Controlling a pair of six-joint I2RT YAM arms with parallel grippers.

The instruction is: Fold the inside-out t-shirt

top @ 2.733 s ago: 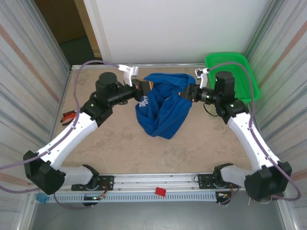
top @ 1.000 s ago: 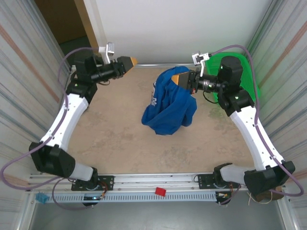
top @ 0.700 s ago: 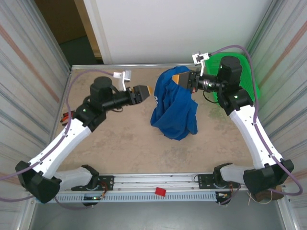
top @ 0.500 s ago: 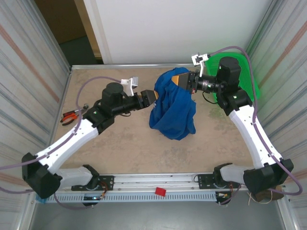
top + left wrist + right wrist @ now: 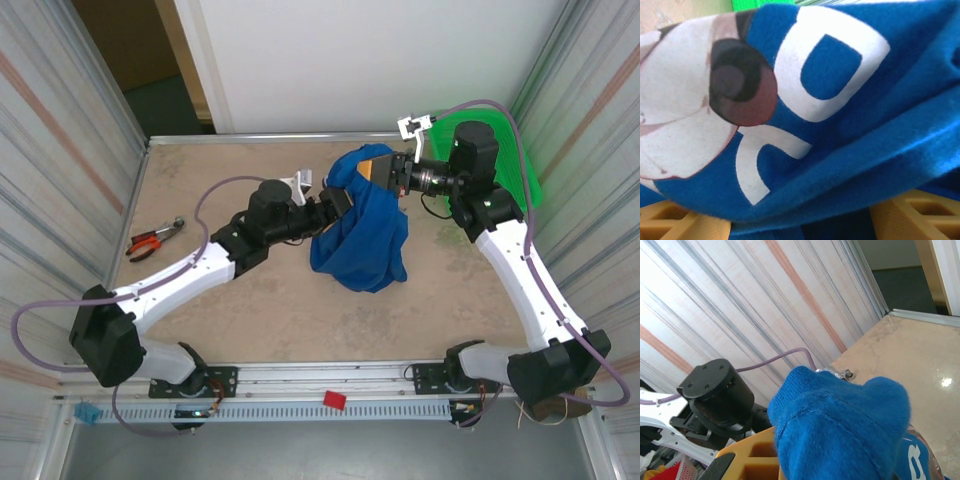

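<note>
The left gripper will grab the blue fold of the t-shirt next to the white lettering. Both grippers can then spread the t-shirt for folding.
The t-shirt (image 5: 365,235) hangs as a royal-blue bunch from my right gripper (image 5: 380,168), which is raised at the back right and shut on its top edge. The hem end rests on the table. In the right wrist view the t-shirt (image 5: 840,425) bulges over one orange finger (image 5: 752,457). My left gripper (image 5: 337,200) is pressed into the shirt's left side. It is open, with a blue fold (image 5: 865,165) lying between its orange fingers (image 5: 675,225). White lettering (image 5: 825,70) and a printed figure face that camera.
A green mesh basket (image 5: 512,150) stands at the back right corner, behind the right arm. Red-handled pliers (image 5: 152,240) lie near the left wall. Striped side walls close in the table on both sides.
The left arm swung from the back left corner across to the shirt, and its jaws spread wider. The right gripper kept the shirt held up in place.
</note>
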